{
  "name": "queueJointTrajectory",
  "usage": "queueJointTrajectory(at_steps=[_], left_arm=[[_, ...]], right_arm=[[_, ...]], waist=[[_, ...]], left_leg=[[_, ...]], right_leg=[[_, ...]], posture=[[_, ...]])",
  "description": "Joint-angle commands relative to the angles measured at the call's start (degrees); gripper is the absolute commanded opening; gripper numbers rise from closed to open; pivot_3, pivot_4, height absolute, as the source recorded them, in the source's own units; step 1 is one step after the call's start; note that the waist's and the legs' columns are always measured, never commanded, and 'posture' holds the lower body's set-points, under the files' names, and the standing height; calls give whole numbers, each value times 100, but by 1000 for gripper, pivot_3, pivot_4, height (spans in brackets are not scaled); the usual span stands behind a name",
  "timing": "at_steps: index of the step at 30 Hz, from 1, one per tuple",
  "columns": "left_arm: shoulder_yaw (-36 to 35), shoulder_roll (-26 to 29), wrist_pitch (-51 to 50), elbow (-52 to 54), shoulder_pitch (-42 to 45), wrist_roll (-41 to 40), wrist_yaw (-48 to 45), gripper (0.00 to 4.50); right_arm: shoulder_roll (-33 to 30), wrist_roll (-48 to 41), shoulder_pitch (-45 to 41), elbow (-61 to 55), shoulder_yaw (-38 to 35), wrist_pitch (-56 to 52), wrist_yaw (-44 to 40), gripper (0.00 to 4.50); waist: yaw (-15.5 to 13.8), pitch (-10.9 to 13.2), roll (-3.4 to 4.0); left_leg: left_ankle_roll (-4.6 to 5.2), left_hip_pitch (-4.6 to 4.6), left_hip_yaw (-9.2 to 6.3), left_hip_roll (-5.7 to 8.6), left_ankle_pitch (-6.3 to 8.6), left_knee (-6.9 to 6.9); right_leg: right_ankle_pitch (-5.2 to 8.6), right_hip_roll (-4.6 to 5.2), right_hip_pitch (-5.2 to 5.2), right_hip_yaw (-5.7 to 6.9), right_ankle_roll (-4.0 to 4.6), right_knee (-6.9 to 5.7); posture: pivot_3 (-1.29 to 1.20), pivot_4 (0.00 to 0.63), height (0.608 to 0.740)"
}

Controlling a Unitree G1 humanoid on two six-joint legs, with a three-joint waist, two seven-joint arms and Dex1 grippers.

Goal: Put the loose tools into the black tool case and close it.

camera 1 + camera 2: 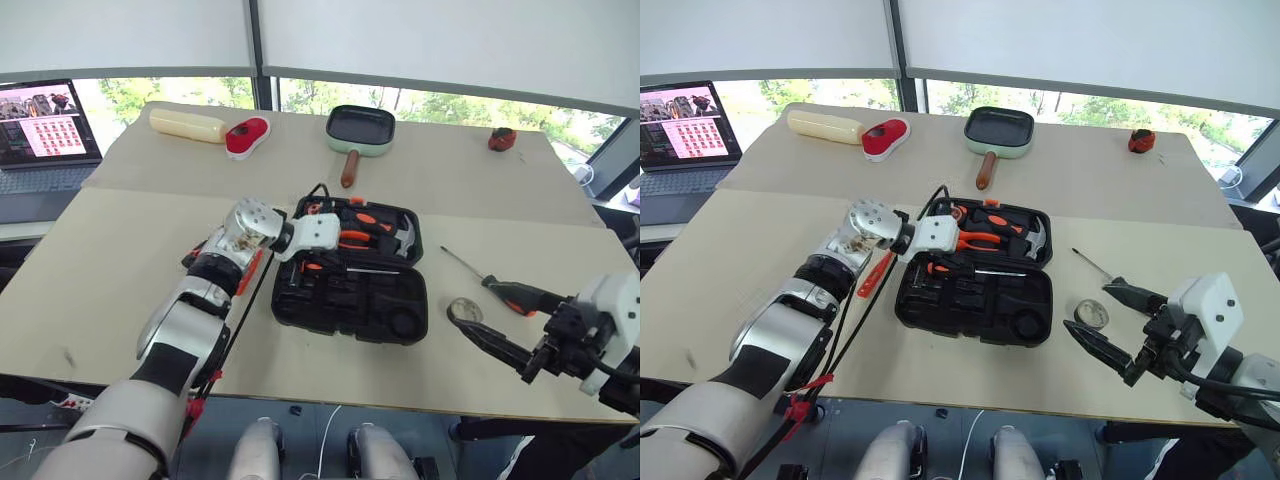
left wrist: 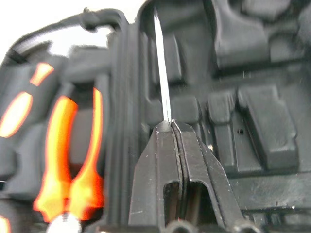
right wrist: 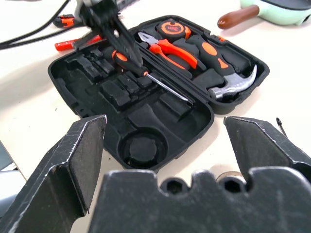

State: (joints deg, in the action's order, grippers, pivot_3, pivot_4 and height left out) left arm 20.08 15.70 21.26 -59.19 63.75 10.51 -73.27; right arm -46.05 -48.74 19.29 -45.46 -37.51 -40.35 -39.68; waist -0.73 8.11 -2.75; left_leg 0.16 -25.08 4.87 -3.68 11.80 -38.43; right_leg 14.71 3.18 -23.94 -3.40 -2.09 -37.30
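The robot should pack the loose screwdriver into the tool case, so the right gripper should next grab the screwdriver by its black-and-orange handle point(image 1: 515, 297).
The black tool case point(image 1: 300, 305) lies open mid-table, with pliers, a hammer and a tape measure in its far half. My left gripper point(image 3: 133, 58) is shut on an orange-and-black screwdriver point(image 3: 146, 74) held over the moulded slots, its shaft point(image 2: 163, 73) sticking out past the fingertips. Off to the right, near the front edge, my right gripper point(image 1: 1087, 303) is open. A small tape roll point(image 1: 1091, 314) shows between its tips in the head view. Another screwdriver point(image 1: 510, 293) rests on the table beside it. A slim orange tester pen point(image 1: 875, 275) and a utility knife point(image 3: 65, 20) lie left of the case, by my left arm.
At the back of the table stand a green pan point(image 1: 360, 130) with a wooden handle, a red-and-white oval gadget point(image 1: 247, 137), a cream cylinder point(image 1: 188, 125) and a small red item point(image 1: 502, 140). A laptop point(image 1: 45, 125) sits far left. A black cable runs along my left arm.
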Motion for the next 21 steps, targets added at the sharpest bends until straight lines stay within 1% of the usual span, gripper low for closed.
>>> queueJointTrajectory(at_steps=[1,6,8,10,13,14,16,18,19,21], left_arm=[[209,-71,209,-173,-18,333,306,54],[404,-43,456,-319,-128,605,469,54],[394,-32,433,-406,-97,629,547,54],[211,-28,293,-410,-18,423,483,54],[-227,26,-174,-226,77,-116,86,54],[-427,113,-459,-20,76,-400,-202,299],[-838,361,-1355,645,-14,-1081,-892,790],[-1196,762,-2639,1848,-314,-1864,-1506,1569],[-1296,985,-3259,2471,-502,-2180,-1723,2107],[-1321,1524,-4324,3758,-944,-2809,-1905,2614]], right_arm=[[-14,-123,-34,-87,-127,76,40,4500],[24,-111,6,-136,-90,66,92,4500],[59,-57,67,-150,-74,81,116,4500],[100,52,160,-161,-99,88,172,4500],[143,228,330,-151,-203,78,295,4500],[177,334,431,-105,-289,83,340,4500],[256,571,691,29,-532,122,383,4500],[336,786,993,231,-878,195,311,4500],[361,862,1099,340,-1026,240,256,4500],[353,970,1208,606,-1244,322,135,4500]], waist=[[-15,0,1],[-16,-1,1],[-12,-1,1],[-7,-1,1],[11,-1,1],[17,-1,1],[40,2,5],[82,7,14],[96,8,16],[144,11,27]], left_leg=[[0,1,0,2,0,-1],[7,4,-6,1,3,-26],[11,28,-6,1,6,-29],[17,57,-6,-1,11,-28],[17,58,-6,-2,11,-29],[17,57,-6,-2,10,-30],[17,47,-6,-3,10,-29],[17,35,-7,-6,11,-27],[19,33,-8,-7,12,-25],[21,35,-8,-7,13,-22]], right_leg=[[0,1,3,0,0,0],[-3,0,24,2,-5,0],[-3,0,52,4,-7,5],[-2,1,83,7,-8,12],[-2,1,84,6,-8,12],[-2,1,82,6,-8,12],[-2,0,70,6,-7,10],[-1,-3,58,6,-6,10],[-1,-2,56,5,-6,10],[2,0,59,7,-7,10]], posture=[[0,150,740],[0,150,740],[0,150,740],[0,150,740],[0,150,740],[0,150,740],[0,150,740],[0,150,740],[0,150,740],[0,150,740]])
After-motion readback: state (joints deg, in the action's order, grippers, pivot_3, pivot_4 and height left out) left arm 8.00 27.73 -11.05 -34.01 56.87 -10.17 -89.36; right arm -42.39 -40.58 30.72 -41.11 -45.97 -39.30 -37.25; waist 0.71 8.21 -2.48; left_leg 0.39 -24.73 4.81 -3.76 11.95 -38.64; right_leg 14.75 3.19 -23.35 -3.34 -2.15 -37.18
